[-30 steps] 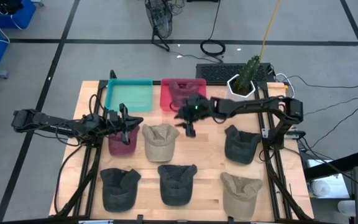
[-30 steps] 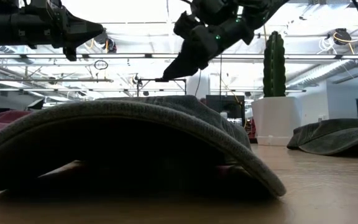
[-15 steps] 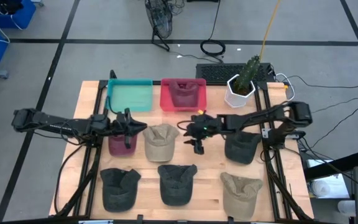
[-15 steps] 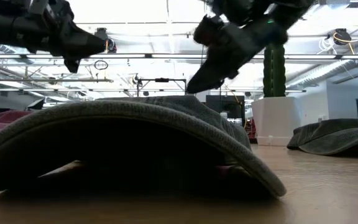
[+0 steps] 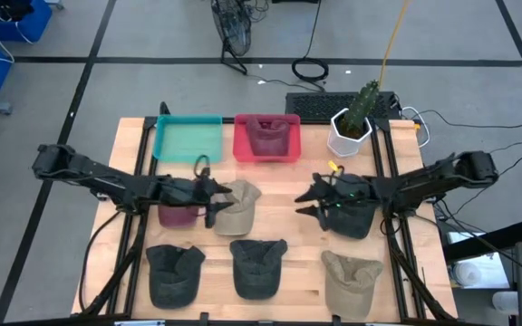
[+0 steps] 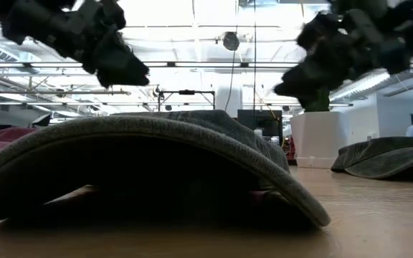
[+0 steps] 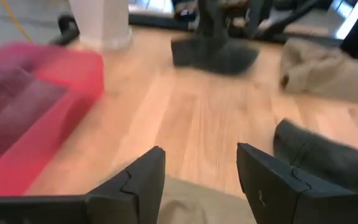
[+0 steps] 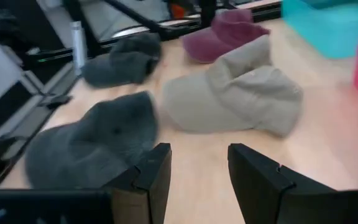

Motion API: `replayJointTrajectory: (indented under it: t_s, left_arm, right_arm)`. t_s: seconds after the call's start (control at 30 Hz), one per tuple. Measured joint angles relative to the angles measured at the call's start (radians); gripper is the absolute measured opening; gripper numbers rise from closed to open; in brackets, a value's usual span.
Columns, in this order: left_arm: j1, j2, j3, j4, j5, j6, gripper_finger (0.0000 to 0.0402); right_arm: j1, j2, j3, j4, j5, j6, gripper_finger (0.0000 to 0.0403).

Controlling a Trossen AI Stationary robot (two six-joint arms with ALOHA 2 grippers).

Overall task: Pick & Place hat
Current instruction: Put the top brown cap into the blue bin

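I should next grab the tan hat with my left gripper where its brim meets its top (image 5: 235, 201), so that I can place it in the teal tray (image 5: 188, 138).
A tan hat (image 5: 235, 207) lies crown up on the wooden table, left of its middle. My left gripper (image 5: 214, 200) hovers open and empty over the hat's left edge; the hat also shows under its fingers in the left wrist view (image 7: 194, 208). My right gripper (image 5: 307, 201) hovers open and empty just left of a dark grey hat (image 5: 352, 215). In its wrist view (image 8: 197, 171) it looks across at the tan hat (image 8: 238, 96). A maroon hat (image 5: 265, 136) lies in the pink tray (image 5: 293, 154). Another maroon hat (image 5: 177, 215) lies left of the tan one.
A teal tray (image 5: 188, 140) stands left of the pink one at the far edge. A cactus in a white pot (image 5: 352, 122) stands at the far right. Two dark hats (image 5: 172, 273) (image 5: 258, 267) and a tan hat (image 5: 352, 282) lie along the near edge.
My right gripper has come away from the pink tray, going toward the table's near and right edges and down, to beside the dark grey hat. My left gripper has gone toward the table's right edge, from above the maroon hat to the tan hat's left edge.
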Motion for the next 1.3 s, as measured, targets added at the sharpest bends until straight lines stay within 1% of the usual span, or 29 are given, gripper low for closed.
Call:
replayJointTrajectory:
  t_s: [0.13,0.23,0.33,0.37,0.5,0.6,0.73,0.93,1.1,1.3]
  left_arm:
    - [0.0,0.112,0.11,-0.155,0.006,-0.018,0.0202]
    - [0.019,0.183,0.172,-0.266,-0.003,-0.036,0.0202]
    - [0.055,0.246,0.202,-0.331,0.0,-0.076,0.0202]
    - [0.066,0.263,0.207,-0.342,0.01,-0.089,0.0202]
    - [0.111,0.313,0.208,-0.341,0.115,-0.115,0.0202]
    - [0.122,0.329,0.208,-0.34,0.168,-0.128,0.0202]
    - [0.11,0.328,0.208,-0.352,0.212,-0.128,0.0202]
    - [0.092,0.327,0.208,-0.44,0.132,-0.158,0.0202]
    - [0.093,0.327,0.208,-0.404,0.122,-0.152,0.0202]
    - [0.093,0.327,0.208,-0.405,0.121,-0.123,0.0196]
  right_arm:
    - [0.067,-0.019,-0.09,0.122,0.089,-0.008,0.0143]
    - [0.102,-0.022,-0.12,0.149,0.15,-0.049,0.0143]
    - [0.115,-0.022,-0.125,0.147,0.179,-0.078,0.0143]
    - [0.117,-0.022,-0.125,0.146,0.179,-0.082,0.0143]
    - [0.118,-0.022,-0.125,0.146,0.178,-0.085,0.0143]
    - [0.118,-0.022,-0.125,0.145,0.176,-0.083,0.0143]
    - [0.118,-0.022,-0.125,0.146,0.176,-0.084,0.0143]
    - [0.118,-0.022,-0.125,0.145,0.178,-0.077,0.0143]
    - [0.118,-0.022,-0.125,0.145,0.178,-0.073,0.0144]
    - [0.118,-0.021,-0.125,0.141,0.178,-0.076,0.0144]
